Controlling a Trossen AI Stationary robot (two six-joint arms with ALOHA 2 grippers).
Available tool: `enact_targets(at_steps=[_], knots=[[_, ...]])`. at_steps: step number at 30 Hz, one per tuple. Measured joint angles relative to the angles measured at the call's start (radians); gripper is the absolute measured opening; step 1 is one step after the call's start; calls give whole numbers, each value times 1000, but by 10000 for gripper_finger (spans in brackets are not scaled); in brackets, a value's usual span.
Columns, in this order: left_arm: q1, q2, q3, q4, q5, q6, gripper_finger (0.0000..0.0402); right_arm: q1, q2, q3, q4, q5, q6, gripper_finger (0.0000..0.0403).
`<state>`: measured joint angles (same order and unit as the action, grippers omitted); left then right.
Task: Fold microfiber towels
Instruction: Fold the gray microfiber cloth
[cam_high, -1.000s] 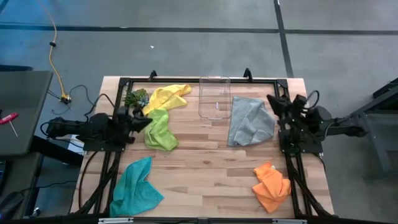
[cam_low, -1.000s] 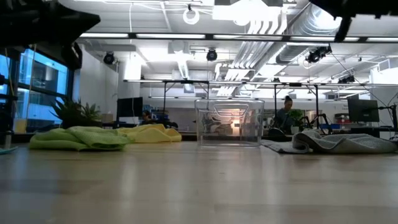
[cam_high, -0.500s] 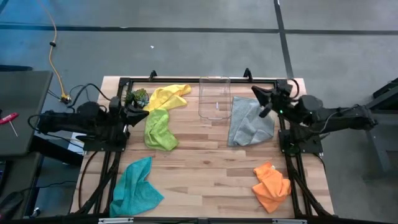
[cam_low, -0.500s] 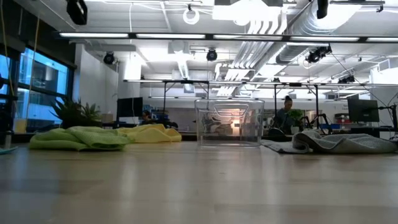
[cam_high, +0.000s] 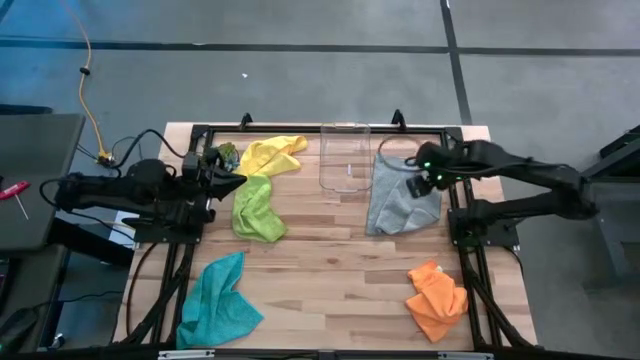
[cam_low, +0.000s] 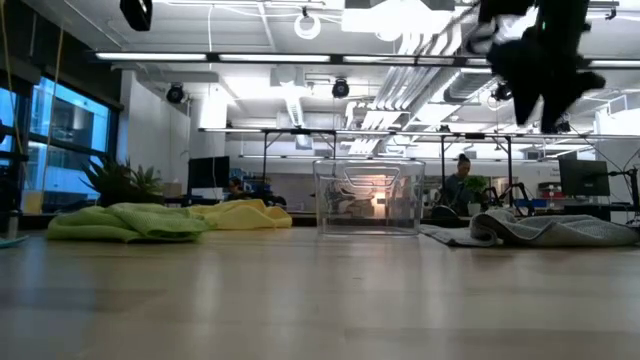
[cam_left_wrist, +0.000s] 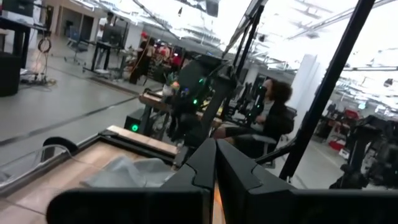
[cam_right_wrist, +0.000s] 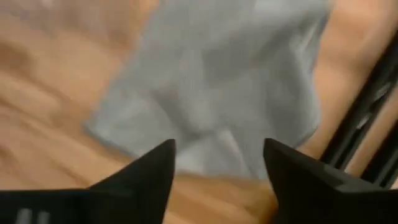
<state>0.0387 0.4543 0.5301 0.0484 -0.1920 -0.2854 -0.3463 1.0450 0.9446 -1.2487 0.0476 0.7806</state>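
Observation:
The grey towel (cam_high: 400, 200) (cam_right_wrist: 205, 93) needs to be spread and folded, so next my right gripper should take hold of it by a corner.
Five towels lie flat on the wooden table: yellow (cam_high: 268, 155) and lime green (cam_high: 257, 208) at the far left, grey (cam_high: 400, 195) at the far right, teal (cam_high: 218, 300) near left, orange (cam_high: 437, 298) near right. My right gripper (cam_high: 413, 175) hangs open, well above the grey towel's (cam_right_wrist: 217, 81) far part, and shows high up in the low view (cam_low: 545, 105). My left gripper (cam_high: 236, 182) is shut and empty, in the air beside the lime green towel, pointing toward the table's right side (cam_left_wrist: 214, 168).
A clear plastic box (cam_high: 345, 157) stands at the far middle between the yellow and grey towels. A small green leafy clump (cam_high: 220, 157) sits at the far left corner. A black frame (cam_high: 300, 130) runs along the table's far edge and sides. Bare wood (cam_high: 330, 260) lies in the middle.
My right arm has risen from its folded place at the table's right edge and swung left, out over the grey towel. My left arm has lifted a little from its rest and kept pointing right. No towel has moved.

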Motion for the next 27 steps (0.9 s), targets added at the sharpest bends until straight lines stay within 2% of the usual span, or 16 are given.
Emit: enact_targets(at_steps=[3,8,14,27], knots=[[0,16,0,0,0,-12,3,-41,68,-92,-1,-63,4,272],[0,37,0,1,0,-42,3,-98,164,-204,69,-154,-68,277],[0,43,0,1,0,-44,3,-147,246,-240,189,-181,-153,266],[0,43,0,1,-2,-44,3,-186,413,-240,233,-231,-311,209]])
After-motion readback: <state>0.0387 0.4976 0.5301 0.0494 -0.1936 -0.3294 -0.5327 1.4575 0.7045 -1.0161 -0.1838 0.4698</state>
